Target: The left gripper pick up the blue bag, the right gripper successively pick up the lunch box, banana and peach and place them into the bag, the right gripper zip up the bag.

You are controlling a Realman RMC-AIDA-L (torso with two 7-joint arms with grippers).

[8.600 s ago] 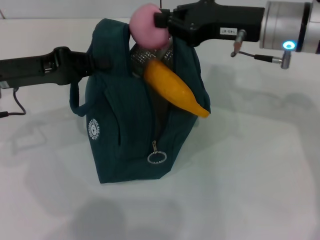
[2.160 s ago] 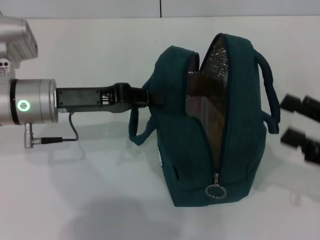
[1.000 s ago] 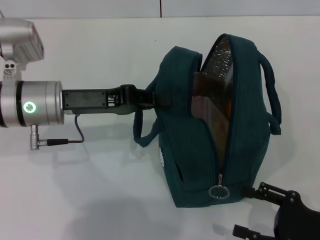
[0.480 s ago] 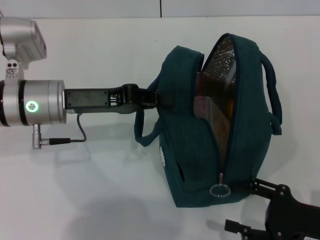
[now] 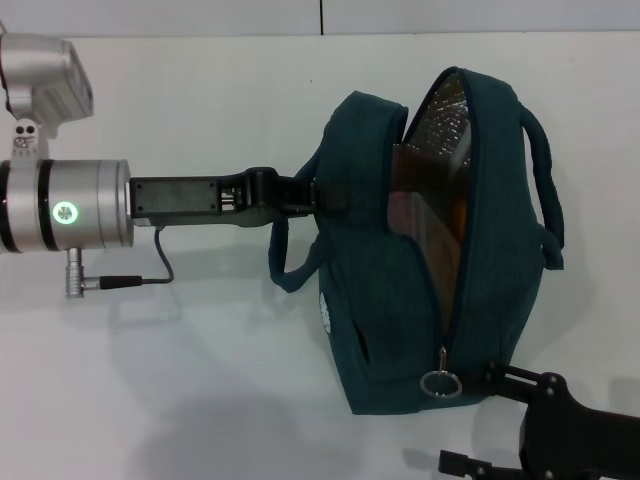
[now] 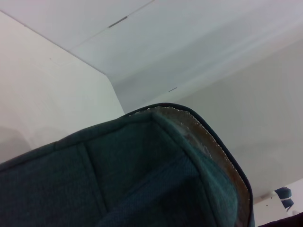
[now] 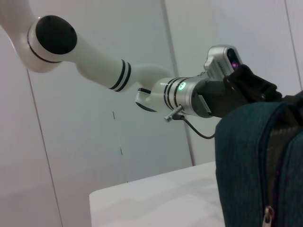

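The ring pull (image 5: 440, 384) sits outside the gap, past the upper finger's tip (image 5: 494, 374), and closing now would miss it. My right gripper should move about 3 cm toward the ring pull next, and only then close on it.
The blue bag (image 5: 385, 300) stands upright on the white table, its zip open from the top down to the ring pull (image 5: 440, 384). Silver foil lining (image 5: 445, 110) shows inside, with orange and reddish shapes below it. I cannot tell lunch box, banana or peach apart in there. My left gripper (image 5: 305, 195) is shut on the bag's upper left side by a handle; the right wrist view shows that left gripper (image 7: 246, 87) too. My right gripper (image 5: 470, 418) is open, low at the bag's front right corner, with its upper finger (image 5: 497, 374) close beside the ring pull.
The bag's second handle (image 5: 545, 190) arches out on the right side. The left arm's silver wrist (image 5: 70, 205) with its green light and cable reaches in from the left. Bare white table (image 5: 200, 400) lies in front.
My right gripper has moved down from the bag's top, where it held the pink peach, to the front right corner, and is now open. The bag and left arm have shifted right.
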